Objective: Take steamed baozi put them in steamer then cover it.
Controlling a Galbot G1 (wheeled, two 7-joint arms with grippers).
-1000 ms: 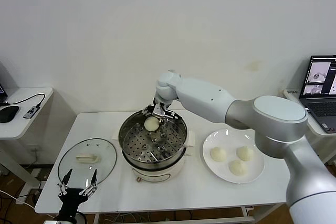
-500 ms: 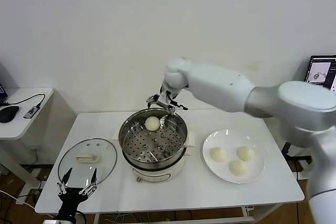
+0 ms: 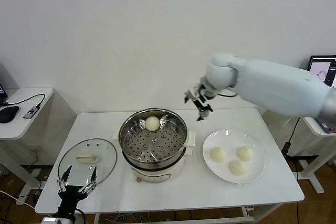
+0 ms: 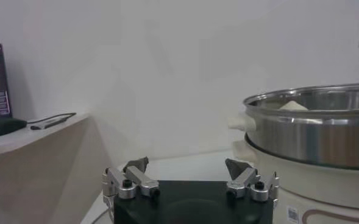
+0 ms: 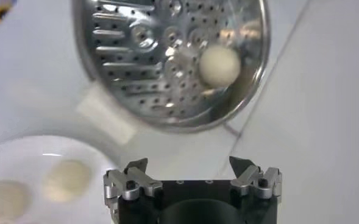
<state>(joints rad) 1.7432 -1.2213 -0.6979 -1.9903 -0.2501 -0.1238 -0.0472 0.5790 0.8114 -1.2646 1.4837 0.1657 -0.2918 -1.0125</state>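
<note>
I should next use my right gripper to grab the plated baozi nearest the steamer by its rounded sides, to add another baozi to the steamer (image 3: 153, 145).
The steel steamer (image 3: 153, 145) stands mid-table on its white base, with one baozi (image 3: 152, 124) lying on the perforated tray at its far side. Three more baozi (image 3: 218, 154) sit on a white plate (image 3: 226, 139) to the right. My right gripper (image 3: 197, 103) hangs open and empty in the air, behind the gap between steamer and plate. From its wrist I look down on the steamer (image 5: 167, 61), its baozi (image 5: 220, 65) and the plate (image 5: 21, 158). The glass cover (image 3: 102, 153) lies flat at the front left. My left gripper (image 3: 77, 181) waits open just in front of it, beside the steamer (image 4: 313, 122).
A small side table (image 3: 21, 108) with a mouse and a cable stands to the left of the work table. A laptop (image 3: 321, 90) sits on a desk at the far right. A white wall closes the back.
My right gripper has lifted out of the steamer and swung right, leaving the baozi on the tray. The left arm has not moved.
</note>
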